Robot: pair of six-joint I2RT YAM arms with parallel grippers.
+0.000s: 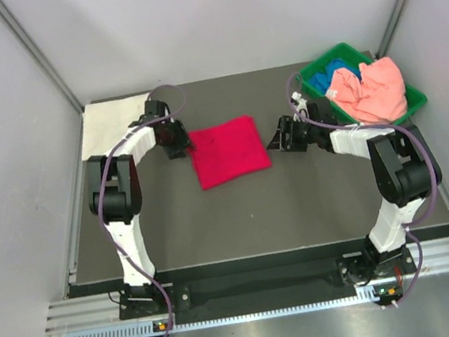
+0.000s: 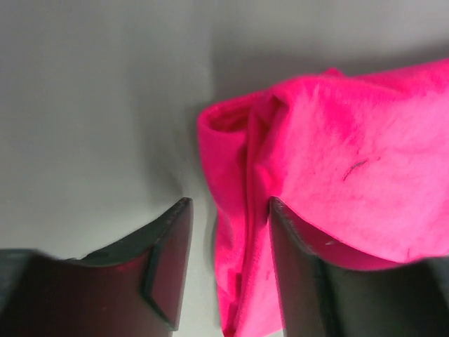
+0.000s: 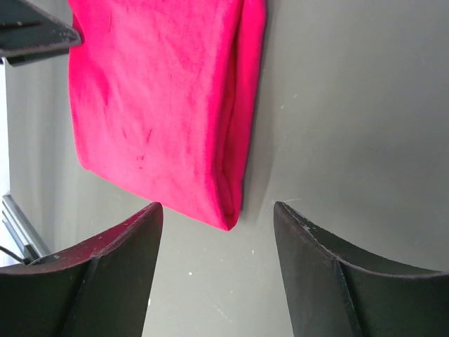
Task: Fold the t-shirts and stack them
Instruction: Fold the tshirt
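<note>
The folded crimson-red t-shirt should go squarely on top of the stack, so next my left gripper should grab its bunched edge near its corner beside the white t-shirt.
A crimson-red t-shirt (image 1: pixel 229 151), folded to a rough square, lies flat near the middle of the dark table (image 1: pixel 299 208). My left gripper (image 1: pixel 188 148) is at its left edge. In the left wrist view the left gripper (image 2: pixel 229 203) is open, and the red t-shirt's (image 2: pixel 351 161) bunched edge lies between the fingers, clear of the left finger (image 2: pixel 172 260). My right gripper (image 1: pixel 276 140) stands open just right of the shirt. In the right wrist view the right gripper (image 3: pixel 217 207) faces the red t-shirt's (image 3: pixel 154 91) corner and holds nothing.
A white t-shirt (image 1: pixel 113 123), folded square, lies at the back left corner. A green bin (image 1: pixel 414 96) at the back right holds a salmon-pink t-shirt (image 1: pixel 373 90) and a blue one (image 1: pixel 343 79). Grey walls close in the sides and back.
</note>
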